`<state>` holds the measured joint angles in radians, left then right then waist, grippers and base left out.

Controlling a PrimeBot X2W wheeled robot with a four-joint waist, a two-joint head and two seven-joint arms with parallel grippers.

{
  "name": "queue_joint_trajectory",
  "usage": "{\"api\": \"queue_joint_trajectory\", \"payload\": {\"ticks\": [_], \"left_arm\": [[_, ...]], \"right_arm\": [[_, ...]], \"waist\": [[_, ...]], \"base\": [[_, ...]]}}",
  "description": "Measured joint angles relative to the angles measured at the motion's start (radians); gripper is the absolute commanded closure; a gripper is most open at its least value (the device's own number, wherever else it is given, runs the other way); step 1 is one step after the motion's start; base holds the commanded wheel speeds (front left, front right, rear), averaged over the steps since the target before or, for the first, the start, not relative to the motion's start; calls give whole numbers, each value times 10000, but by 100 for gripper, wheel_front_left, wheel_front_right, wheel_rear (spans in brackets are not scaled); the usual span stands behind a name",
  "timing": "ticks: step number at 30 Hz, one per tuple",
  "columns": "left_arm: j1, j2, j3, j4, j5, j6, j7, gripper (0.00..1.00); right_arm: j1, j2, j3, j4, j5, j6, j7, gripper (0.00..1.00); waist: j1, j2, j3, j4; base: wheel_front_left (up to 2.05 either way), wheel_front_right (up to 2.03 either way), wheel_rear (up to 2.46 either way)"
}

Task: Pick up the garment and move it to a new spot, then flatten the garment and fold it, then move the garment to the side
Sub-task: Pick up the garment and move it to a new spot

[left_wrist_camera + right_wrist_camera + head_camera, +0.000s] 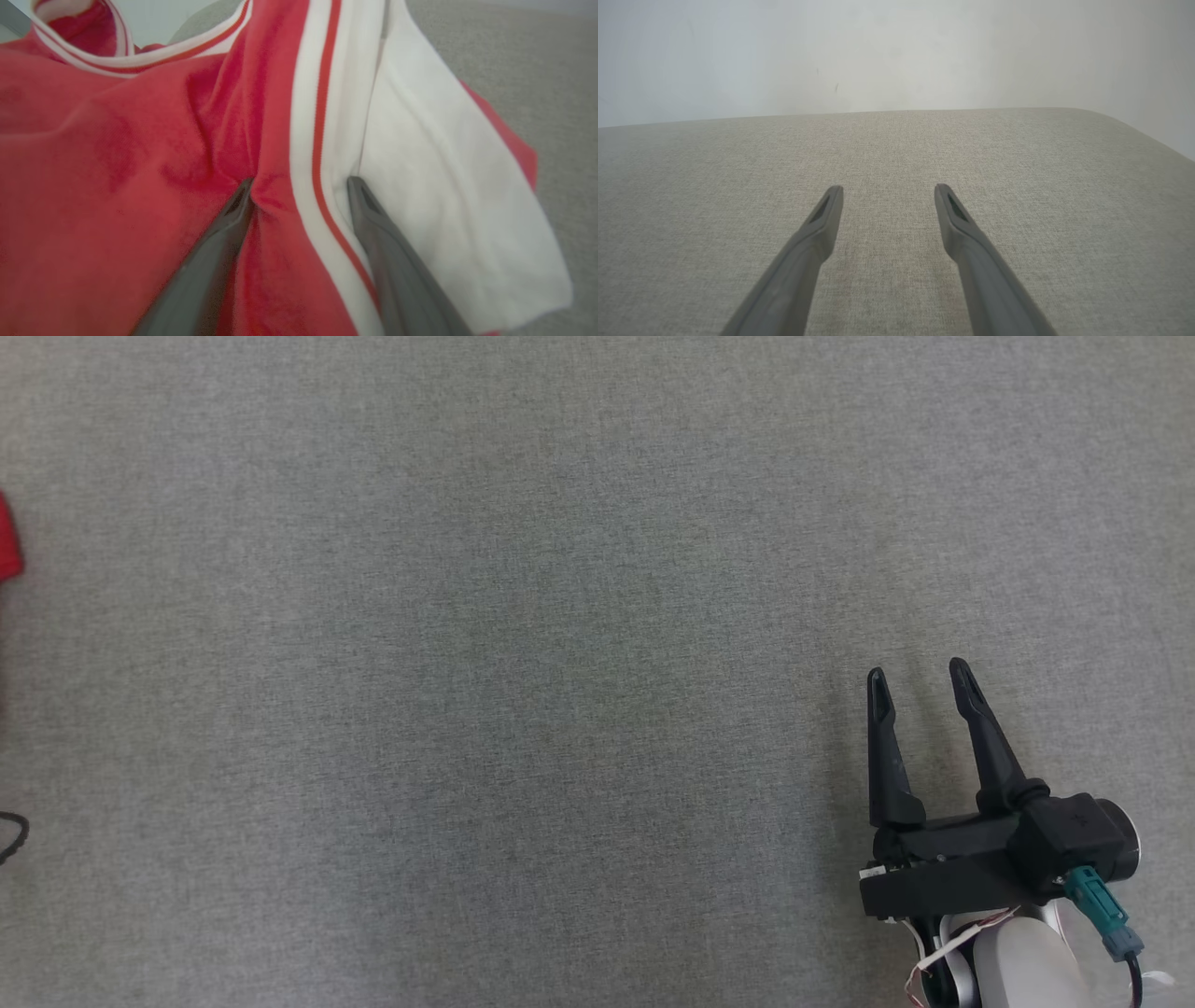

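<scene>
My left gripper is to grip the garment next by that raised striped fold (302, 193), which stands up along the striped seam while the white sleeve (448, 196) lies flat.
The garment (117, 154) is a red shirt with a white sleeve and white-and-red striped trim, lying rumpled on the grey cloth surface. My left gripper (301, 181) is open, its two fingers pressed down into the fabric on either side of a raised fold along the striped seam. In the head view just a red sliver of the garment (7, 537) pokes in at the far left edge. My right gripper (919, 672) rests open at the lower right, far from the shirt. In its own wrist view the right gripper (889, 188) has nothing between its fingers.
The grey fabric surface (560, 663) stretches across the head view. Its far edge (896, 112) meets a pale wall, and it rounds off at the right. A dark cable loop (11, 835) shows at the left edge.
</scene>
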<state>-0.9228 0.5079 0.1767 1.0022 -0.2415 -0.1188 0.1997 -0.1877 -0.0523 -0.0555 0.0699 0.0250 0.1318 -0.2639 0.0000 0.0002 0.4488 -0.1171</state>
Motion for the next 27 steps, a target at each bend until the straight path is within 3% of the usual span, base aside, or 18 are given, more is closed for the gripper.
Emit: {"api": "queue_joint_trajectory", "payload": {"ticks": [1,16,27], "left_arm": [[-23,-19,-29,17,4,0,-127,100],[-791,-67,-483,-857,35,-44,-2642,100],[-1815,-15,-1827,-3367,-82,-105,-2884,100]], "right_arm": [[6,2,4,-4,0,0,0,0],[196,4,148,290,138,0,0,0],[506,6,240,591,679,0,0,0]], "waist": [[0,0,-7,30],[0,-1,-859,540],[-1,-2,-1890,505]], "base": [[0,0,0],[0,0,0],[0,0,0]]}}
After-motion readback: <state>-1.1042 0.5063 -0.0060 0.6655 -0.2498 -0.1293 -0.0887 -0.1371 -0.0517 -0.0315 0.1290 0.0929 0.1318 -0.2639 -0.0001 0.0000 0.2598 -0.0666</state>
